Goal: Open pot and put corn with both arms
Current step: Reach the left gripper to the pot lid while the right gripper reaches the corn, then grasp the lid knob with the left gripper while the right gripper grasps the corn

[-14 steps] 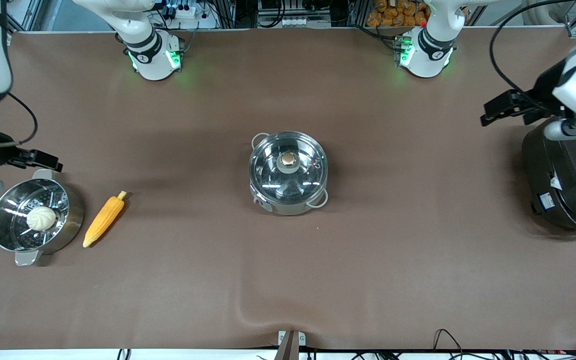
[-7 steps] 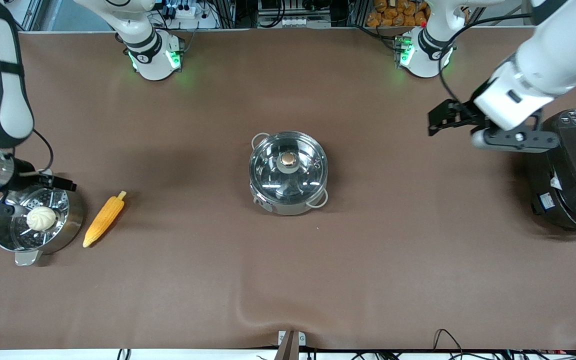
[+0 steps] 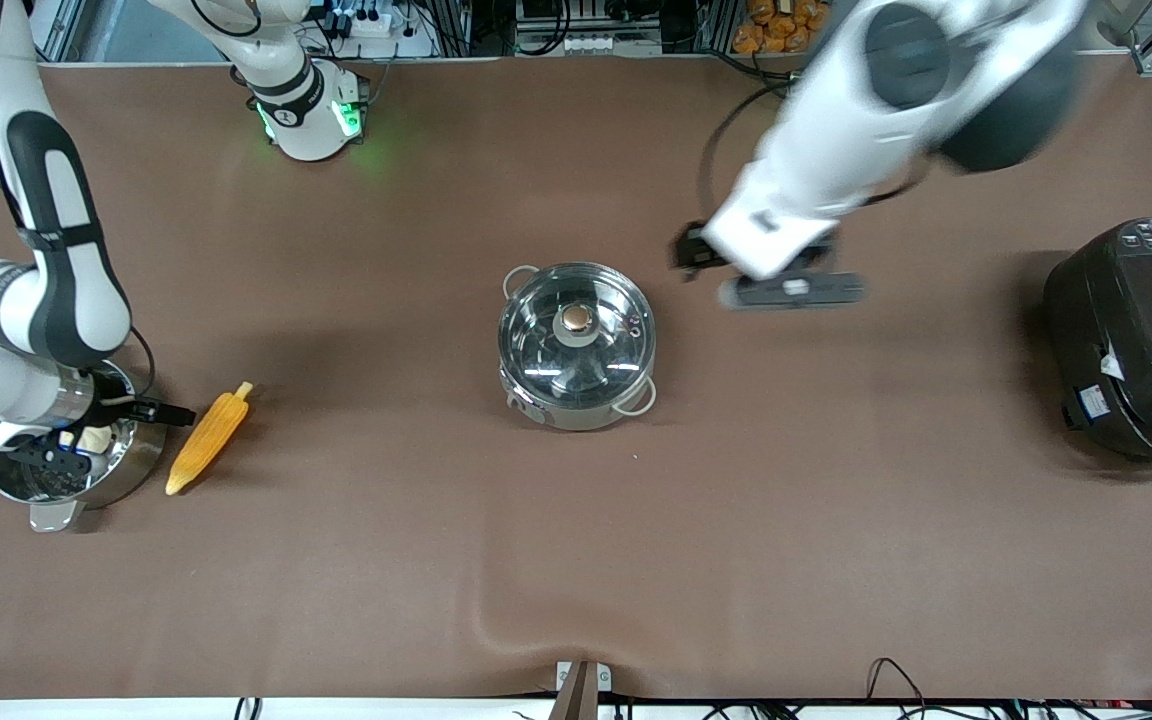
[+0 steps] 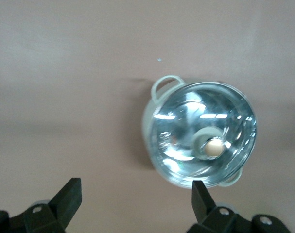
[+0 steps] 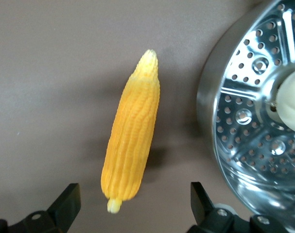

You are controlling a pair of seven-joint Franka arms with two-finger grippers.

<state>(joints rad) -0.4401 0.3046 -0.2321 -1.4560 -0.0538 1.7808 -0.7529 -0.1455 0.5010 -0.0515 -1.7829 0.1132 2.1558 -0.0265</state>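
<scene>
The robot in me is set on putting the corn into the pot (image 3: 577, 338), so I should next grab the corn with my right gripper by its thick end (image 3: 225, 415) beside the pale stub.
The steel pot (image 3: 576, 350) stands mid-table with its glass lid on and the coppery knob (image 3: 576, 320) on top. It also shows in the left wrist view (image 4: 200, 133). My left gripper (image 3: 693, 250) is open and empty, in the air just beside the pot toward the left arm's end; it also shows in its wrist view (image 4: 135, 199). The corn (image 3: 208, 440) lies on the table near the right arm's end. My right gripper (image 3: 161, 411) is open and empty between the corn and the steamer pot. In the right wrist view the corn's (image 5: 132, 133) pale stub lies close to the gripper (image 5: 132, 201).
A steel steamer pot (image 3: 136, 455) with a white bun (image 5: 290, 102) in it stands beside the corn, partly under my right arm. A big black rice cooker (image 3: 1136, 340) stands at the left arm's end. Brown cloth covers the table.
My left arm swung from over the rice cooker to beside the pot. My right arm came across the steamer pot toward the corn. Pot, lid and corn have not moved.
</scene>
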